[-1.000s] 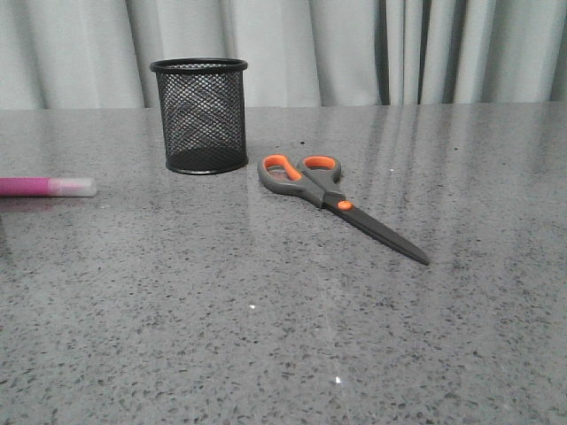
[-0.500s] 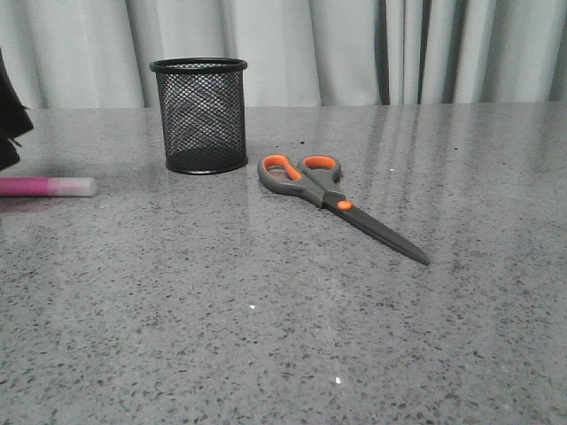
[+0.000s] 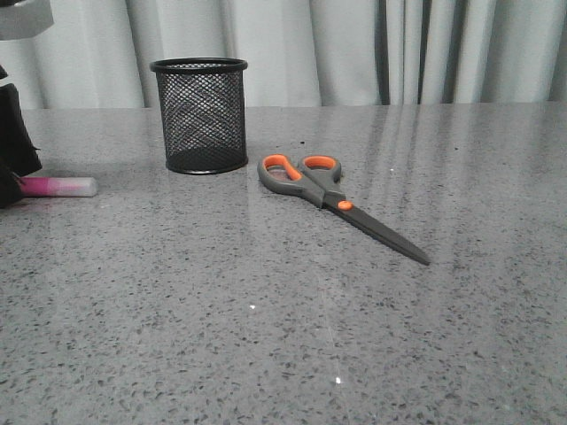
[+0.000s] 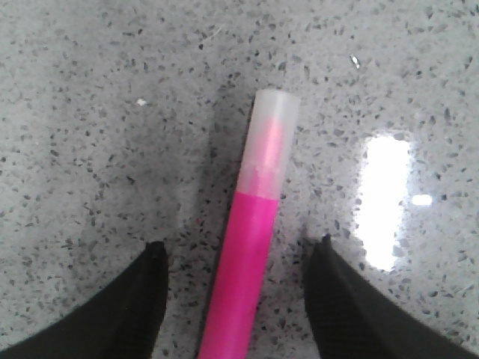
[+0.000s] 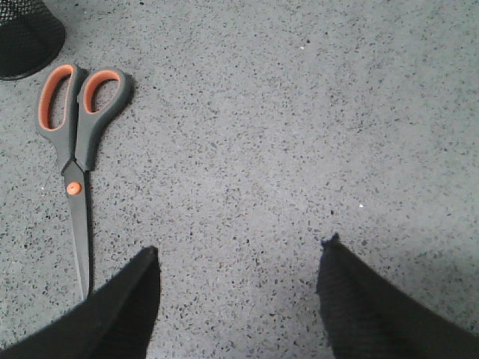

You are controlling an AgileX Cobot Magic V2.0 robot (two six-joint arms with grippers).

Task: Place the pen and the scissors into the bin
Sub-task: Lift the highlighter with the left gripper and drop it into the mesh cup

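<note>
The fingers of my left gripper reach down on both sides of the magenta pen (image 3: 60, 186) and closing now would catch the pen, so it is time to close.
The magenta pen (image 3: 60, 186) with a whitish cap lies flat at the table's far left. In the left wrist view the pen (image 4: 251, 254) runs between the fingers of my open left gripper (image 4: 238, 250), which straddles it without touching. The left gripper shows in the front view (image 3: 11, 173) as a dark shape over the pen's tail. The scissors (image 3: 332, 199) lie flat at centre, handles toward the black mesh bin (image 3: 201, 115). My right gripper (image 5: 239, 250) is open and empty above bare table, with the scissors (image 5: 75, 161) off to its side.
Grey speckled tabletop (image 3: 266, 336) all round. Grey curtains (image 3: 354, 49) hang behind the table's back edge. The bin's base shows in a corner of the right wrist view (image 5: 26, 37). A bright light reflection (image 4: 385, 202) lies beside the pen.
My left gripper has come in from the left edge and dropped over the pen's tail, now covering part of it. The pen, scissors and bin have not moved.
</note>
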